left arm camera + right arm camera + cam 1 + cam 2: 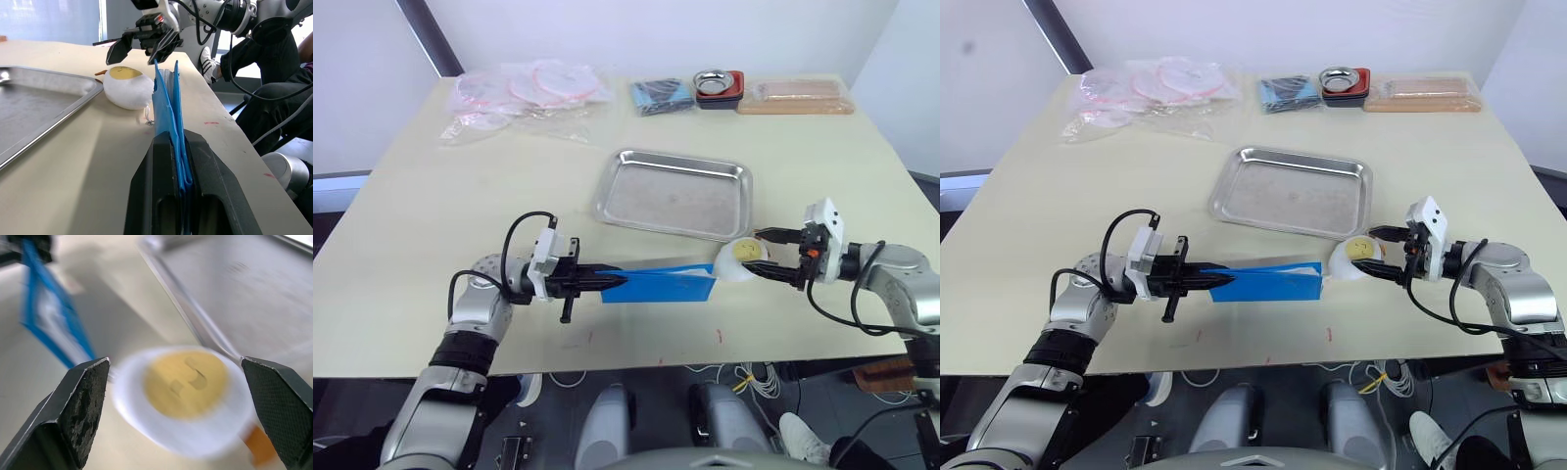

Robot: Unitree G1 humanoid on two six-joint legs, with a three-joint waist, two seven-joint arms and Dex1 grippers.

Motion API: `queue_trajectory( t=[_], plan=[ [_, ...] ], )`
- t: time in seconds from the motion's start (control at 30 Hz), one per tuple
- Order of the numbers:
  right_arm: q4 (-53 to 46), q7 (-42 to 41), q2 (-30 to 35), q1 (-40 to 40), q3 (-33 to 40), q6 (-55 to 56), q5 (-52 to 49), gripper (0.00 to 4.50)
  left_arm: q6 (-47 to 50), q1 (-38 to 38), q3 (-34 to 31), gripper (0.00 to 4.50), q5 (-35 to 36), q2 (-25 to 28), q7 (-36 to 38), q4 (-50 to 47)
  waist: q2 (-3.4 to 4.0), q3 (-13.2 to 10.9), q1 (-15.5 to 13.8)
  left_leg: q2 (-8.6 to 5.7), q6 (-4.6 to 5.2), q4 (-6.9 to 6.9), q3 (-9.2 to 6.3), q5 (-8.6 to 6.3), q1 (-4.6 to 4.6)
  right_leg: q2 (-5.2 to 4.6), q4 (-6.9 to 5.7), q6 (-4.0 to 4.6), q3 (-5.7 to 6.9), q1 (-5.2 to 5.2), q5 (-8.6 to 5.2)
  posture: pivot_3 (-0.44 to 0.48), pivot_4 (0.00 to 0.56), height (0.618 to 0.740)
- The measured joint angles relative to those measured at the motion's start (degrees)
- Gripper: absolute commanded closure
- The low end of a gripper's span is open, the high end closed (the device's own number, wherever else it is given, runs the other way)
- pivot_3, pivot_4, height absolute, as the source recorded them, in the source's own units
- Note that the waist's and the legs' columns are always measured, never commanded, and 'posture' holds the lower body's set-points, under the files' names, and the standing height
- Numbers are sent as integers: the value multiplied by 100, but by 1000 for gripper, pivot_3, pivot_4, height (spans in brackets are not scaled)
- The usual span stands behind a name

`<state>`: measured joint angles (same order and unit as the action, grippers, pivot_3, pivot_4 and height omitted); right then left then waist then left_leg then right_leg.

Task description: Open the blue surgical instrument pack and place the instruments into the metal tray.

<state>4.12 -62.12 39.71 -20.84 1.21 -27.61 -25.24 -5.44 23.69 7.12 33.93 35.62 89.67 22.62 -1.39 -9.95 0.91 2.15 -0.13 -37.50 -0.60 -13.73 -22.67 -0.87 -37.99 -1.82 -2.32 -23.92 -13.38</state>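
Note:
The end edge of the blue pack [661, 285] shows pale lining, but my right gripper's open fingers are around the white and yellow toy beside it, not on the pack. It's too early to put the instruments into the metal tray [674, 194].
The blue surgical instrument pack is held on edge just above the table's front middle, and my left gripper [607, 283] is shut on its left end. The left wrist view has both fingers [146, 186] clamped on the blue pack [168, 107]. My right gripper [761, 257] stands open at the pack's right end, its fingers either side of a soft white round thing with a yellow centre [742, 258] [186, 396]. Behind the pack the metal tray [674, 194] lies empty. The pack is white inside.
Along the table's far edge sit clear plastic bags of flat round discs [524, 98], a dark blue cloth bundle [661, 95], a small steel bowl with a red-black base [718, 84] and a tan wrapped slab [795, 96]. The white thing touches the tray's near right corner.

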Motion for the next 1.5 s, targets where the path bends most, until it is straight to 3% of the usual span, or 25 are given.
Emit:
queue_trajectory(
  t=[0.2,0.23,0.27,0.4,0.43,0.5,0.57,1.07,1.37,1.5],
  plan=[
    [187,133,-22,111,-39,-252,50,38,196,4,-37,4500,-69,0,5,-83,0,0,-3,0,0,0,0,0,-1,0,1,1,0,0,0,0,150,740],
    [185,129,-31,111,-38,-354,8,537,230,4,-41,4500,-78,0,6,-96,0,0,-3,0,0,0,0,0,0,0,1,0,0,0,0,0,150,740],
    [184,122,-36,112,-39,-416,-15,738,235,4,-45,4500,-90,0,6,-104,0,0,-3,0,0,0,0,0,0,0,0,0,0,1,0,0,150,740],
    [84,34,-37,186,-22,-580,-133,2568,196,14,-56,4500,-192,-1,5,-140,0,0,-6,0,0,0,-1,0,0,0,1,-3,0,1,-2,0,150,740],
    [25,20,-37,257,-4,-607,-207,2794,136,14,-67,4500,-266,3,5,-188,0,0,-9,0,0,0,-1,0,0,0,1,-3,0,2,-2,0,150,740],
    [-74,5,-37,359,74,-649,-306,3763,115,11,-70,4500,-334,16,2,-254,0,1,-13,0,0,0,-1,0,-1,0,1,-2,0,2,-1,0,150,740],
    [-146,-14,-37,428,176,-739,-462,4382,133,-16,-85,4500,-381,22,-13,-369,1,1,-15,-2,0,0,-1,0,-2,-2,2,-3,0,2,-1,0,150,740],
    [-642,-10,-213,582,1554,-1533,-2266,4461,24,-68,-223,4500,-539,-83,-37,-337,2,1,-16,-2,0,0,-1,0,2,-1,1,-15,-2,5,-5,0,150,740],
    [-1367,400,-485,509,1481,-1667,-2683,4461,-46,-23,-232,4500,-585,-137,-36,-255,3,2,-18,-3,0,0,-2,0,1,-2,3,-19,-2,6,-5,0,150,740],
    [-1771,688,-827,255,1037,-1576,-2588,4461,-58,-28,-223,4500,-591,-146,-26,-246,5,2,-19,-2,0,0,-3,0,2,-1,1,-20,-1,5,-6,0,150,740]
  ],
)
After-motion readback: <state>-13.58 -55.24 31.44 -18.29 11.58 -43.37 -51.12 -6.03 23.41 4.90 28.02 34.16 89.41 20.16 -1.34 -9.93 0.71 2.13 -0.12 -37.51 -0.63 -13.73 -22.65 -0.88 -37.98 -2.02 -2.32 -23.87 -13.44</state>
